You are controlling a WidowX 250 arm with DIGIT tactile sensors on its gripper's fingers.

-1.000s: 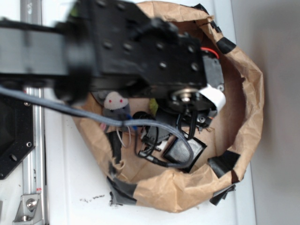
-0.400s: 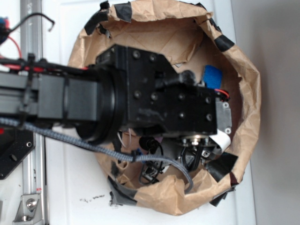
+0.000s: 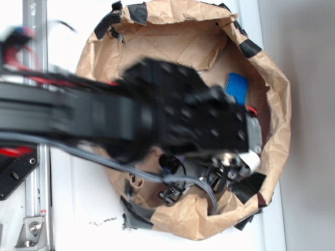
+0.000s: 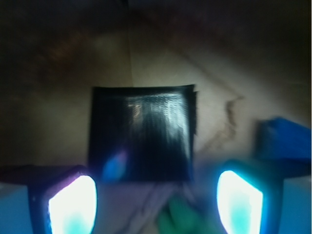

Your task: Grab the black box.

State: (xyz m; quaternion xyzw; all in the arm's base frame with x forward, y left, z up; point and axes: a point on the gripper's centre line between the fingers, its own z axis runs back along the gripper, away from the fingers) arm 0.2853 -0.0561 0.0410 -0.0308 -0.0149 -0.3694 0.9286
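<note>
The box is ahead of both fingers, so the robot's gripper should first move about 3 cm across, toward the middle of the black box point(image 4: 141, 131), and about 1 cm down, and only then close on the box.
In the wrist view the black box point(image 4: 140, 134) is a glossy flat square lying on brown paper, just ahead of my gripper point(image 4: 156, 204) and in line with the gap between its jaws. The two fingertips point(image 4: 73, 204) glow bright at the bottom corners, wide apart, with a blurred green thing between them: the gripper is open. In the exterior view the arm and wrist cover the box, and the gripper point(image 3: 224, 175) hangs low inside the paper bowl near its lower rim.
The crumpled brown paper bowl point(image 3: 277, 104) with black tape patches point(image 3: 250, 48) surrounds everything. A blue sponge point(image 3: 238, 86) lies at the bowl's right, also in the wrist view point(image 4: 282, 139). A blurred green thing point(image 4: 180, 219) lies between the fingertips. Metal rail point(image 3: 36, 209) at left.
The arm has swung down the frame toward the bowl's lower rim. It now covers the black box and the grey plush seen earlier, and the blue sponge has come into view.
</note>
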